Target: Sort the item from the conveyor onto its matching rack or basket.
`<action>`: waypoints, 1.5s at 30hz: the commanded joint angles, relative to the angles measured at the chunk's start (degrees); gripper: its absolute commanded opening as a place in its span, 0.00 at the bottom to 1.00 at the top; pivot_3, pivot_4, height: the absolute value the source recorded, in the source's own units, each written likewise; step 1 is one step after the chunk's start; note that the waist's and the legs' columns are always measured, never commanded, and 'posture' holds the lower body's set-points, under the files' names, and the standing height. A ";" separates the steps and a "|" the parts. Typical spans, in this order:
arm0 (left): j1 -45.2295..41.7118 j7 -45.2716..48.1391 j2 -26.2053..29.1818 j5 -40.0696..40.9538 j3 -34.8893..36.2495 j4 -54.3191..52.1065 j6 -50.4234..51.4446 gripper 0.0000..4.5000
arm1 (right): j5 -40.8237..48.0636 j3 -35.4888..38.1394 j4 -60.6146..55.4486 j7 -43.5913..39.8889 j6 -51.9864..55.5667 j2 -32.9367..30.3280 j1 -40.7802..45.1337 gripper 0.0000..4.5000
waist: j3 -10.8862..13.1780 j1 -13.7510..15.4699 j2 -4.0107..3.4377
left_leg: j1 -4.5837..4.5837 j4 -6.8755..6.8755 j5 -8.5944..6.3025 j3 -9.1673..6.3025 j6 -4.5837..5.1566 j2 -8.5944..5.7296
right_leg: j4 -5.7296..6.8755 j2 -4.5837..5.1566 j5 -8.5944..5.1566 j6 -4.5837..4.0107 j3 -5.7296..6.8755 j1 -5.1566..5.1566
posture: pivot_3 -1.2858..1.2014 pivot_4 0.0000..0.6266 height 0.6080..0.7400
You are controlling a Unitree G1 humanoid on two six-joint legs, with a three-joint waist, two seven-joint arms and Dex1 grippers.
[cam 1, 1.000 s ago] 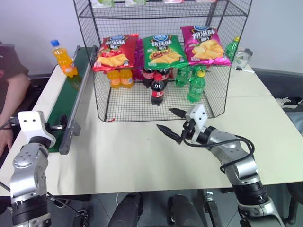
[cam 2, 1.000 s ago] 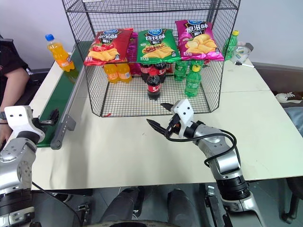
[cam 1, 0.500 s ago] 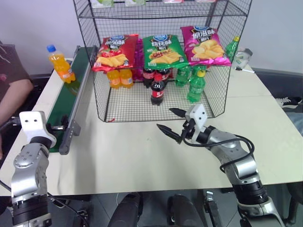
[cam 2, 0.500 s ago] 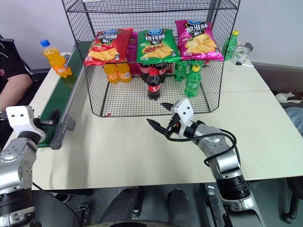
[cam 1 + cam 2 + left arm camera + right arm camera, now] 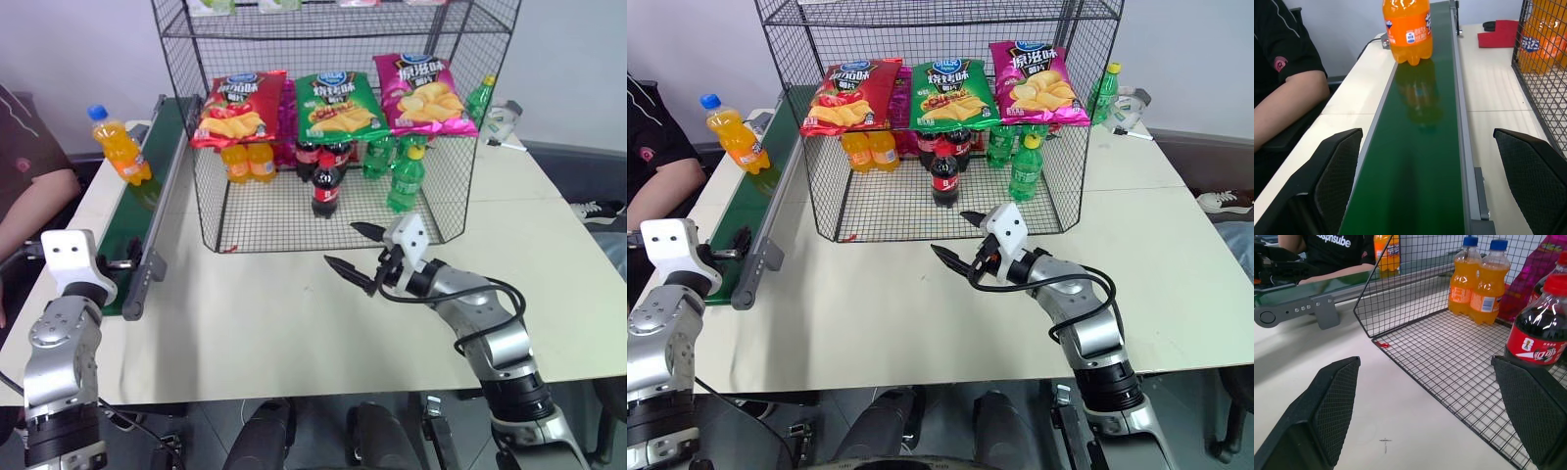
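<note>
The left gripper would miss the orange bottle if it closed now, because a long part of the green belt shows between its fingers and the bottle. I should raise it about 3 cm and let the bottle come to it along the belt first, then close on the bottle.
The item, an orange soda bottle [image 5: 118,145] with a blue cap, stands upright on the far half of the conveyor [image 5: 137,220], a dark green belt along the table's left side. My left gripper [image 5: 1427,137] is open at the belt's near end, level and facing the bottle [image 5: 1406,32] with a long stretch of belt between. The black wire rack [image 5: 265,217] stands at the back centre, crisp bags hung on its front. My right gripper [image 5: 355,250] is open and empty above the table, just before the rack's front.
Inside the rack stand two orange soda bottles [image 5: 247,162], cola bottles [image 5: 326,186] and green bottles [image 5: 404,181]. A person's arm [image 5: 34,191] rests left of the conveyor. Another green bottle [image 5: 480,98] stands behind the rack's right side. The white table [image 5: 294,323] spreads in front.
The orange bottle has travelled along the belt toward my left gripper. The person's arm has shifted. Both arms stayed still.
</note>
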State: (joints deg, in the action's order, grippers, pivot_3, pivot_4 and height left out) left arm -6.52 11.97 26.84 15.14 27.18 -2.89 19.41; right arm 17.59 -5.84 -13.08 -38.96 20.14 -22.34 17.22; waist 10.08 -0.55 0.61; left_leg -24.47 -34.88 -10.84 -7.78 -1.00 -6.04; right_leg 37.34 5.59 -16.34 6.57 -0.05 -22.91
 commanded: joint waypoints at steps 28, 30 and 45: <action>-1.06 -2.36 1.18 -0.08 1.92 -1.20 -4.16 1.00 | -1.66 -0.60 -0.73 0.92 -2.47 1.01 0.19 1.00 | 0.00 -0.01 0.00 | 0.00 0.00 0.00 0.00 0.00 0.00 | 0.01 0.00 0.00 0.00 0.00 0.01 | 0.52 0.24 1.00; -1.57 -3.73 1.24 -0.18 2.87 -0.77 -4.75 1.00 | -1.67 -0.60 -0.70 0.92 -2.46 0.99 0.28 1.00 | 0.00 -0.01 0.00 | 0.00 0.00 0.00 0.00 0.00 0.00 | 0.01 0.00 0.00 0.00 0.00 0.01 | 0.52 0.24 1.00; -2.69 -4.87 1.47 0.81 5.42 -0.19 -4.88 1.00 | -1.87 -0.74 0.08 0.79 -2.89 1.25 0.97 1.00 | 0.00 -0.02 0.00 | 0.01 -0.03 0.00 0.00 0.00 0.00 | 0.02 -0.01 0.01 0.01 0.01 0.02 | 0.52 0.24 1.00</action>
State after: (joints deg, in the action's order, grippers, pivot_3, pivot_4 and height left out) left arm -8.61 7.23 27.14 15.50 31.05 -2.21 15.30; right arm 15.84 -6.49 -11.96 -38.13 18.31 -21.46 17.08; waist 10.08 -0.57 0.61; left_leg -24.46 -34.91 -10.84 -7.78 -1.00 -6.04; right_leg 37.36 5.58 -16.33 6.58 -0.04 -22.89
